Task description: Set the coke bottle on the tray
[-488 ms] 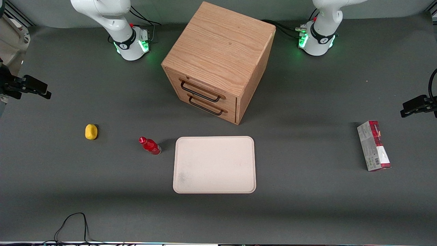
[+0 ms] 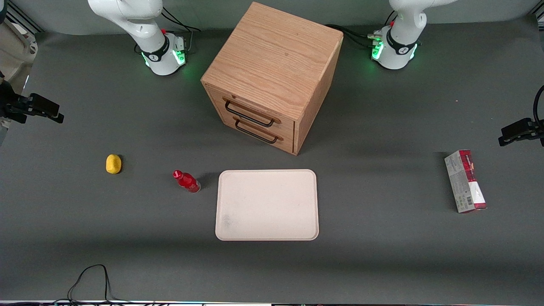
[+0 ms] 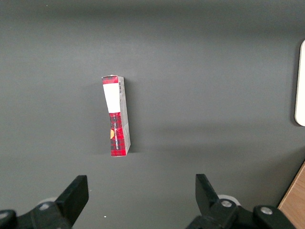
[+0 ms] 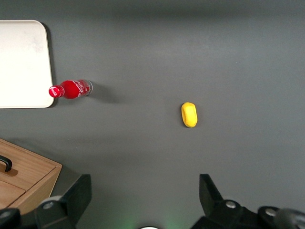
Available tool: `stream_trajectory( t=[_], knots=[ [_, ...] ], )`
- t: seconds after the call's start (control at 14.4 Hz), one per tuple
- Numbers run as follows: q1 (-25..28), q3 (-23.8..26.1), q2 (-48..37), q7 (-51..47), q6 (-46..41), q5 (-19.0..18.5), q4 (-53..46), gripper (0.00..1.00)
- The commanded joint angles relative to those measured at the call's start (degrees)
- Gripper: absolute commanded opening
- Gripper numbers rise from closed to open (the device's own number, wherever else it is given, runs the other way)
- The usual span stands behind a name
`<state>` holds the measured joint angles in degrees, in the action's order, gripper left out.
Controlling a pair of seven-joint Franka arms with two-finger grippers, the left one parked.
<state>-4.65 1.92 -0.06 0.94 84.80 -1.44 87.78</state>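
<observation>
I should next grab the coke bottle with my right gripper by its neck just below the red cap (image 2: 182, 177). Then it can go on the tray (image 2: 267, 205).
The coke bottle (image 2: 187, 181), small and bright red with a red cap, rests on the dark table close beside the cream-beige tray (image 2: 267, 205), apart from its rim. The tray is bare. Both show in the right wrist view: the bottle (image 4: 70, 89) and the tray (image 4: 24, 62). My right gripper (image 4: 143, 198) is open and empty. It hangs high above the table at the working arm's end (image 2: 46, 111), well away from the bottle.
A yellow lemon-like lump (image 2: 113, 164) lies on the table between the bottle and the gripper's end. A wooden drawer box (image 2: 272, 72) stands farther from the camera than the tray. A red and white carton (image 2: 465, 181) lies toward the parked arm's end.
</observation>
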Motion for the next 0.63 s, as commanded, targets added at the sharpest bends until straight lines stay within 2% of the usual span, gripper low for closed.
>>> stream_trajectory(
  t=[0.0, 0.42, 0.56],
  knots=[
    [0.2, 0.3, -0.6, 1.1, -0.6, -1.3, 0.7, 1.0],
    [0.8, 0.4, -0.4, 1.0, -0.8, -0.9, 0.8, 1.0],
    [2.6, 0.3, -0.2, 0.4, -0.5, -0.9, 0.6, 1.0]
  ],
)
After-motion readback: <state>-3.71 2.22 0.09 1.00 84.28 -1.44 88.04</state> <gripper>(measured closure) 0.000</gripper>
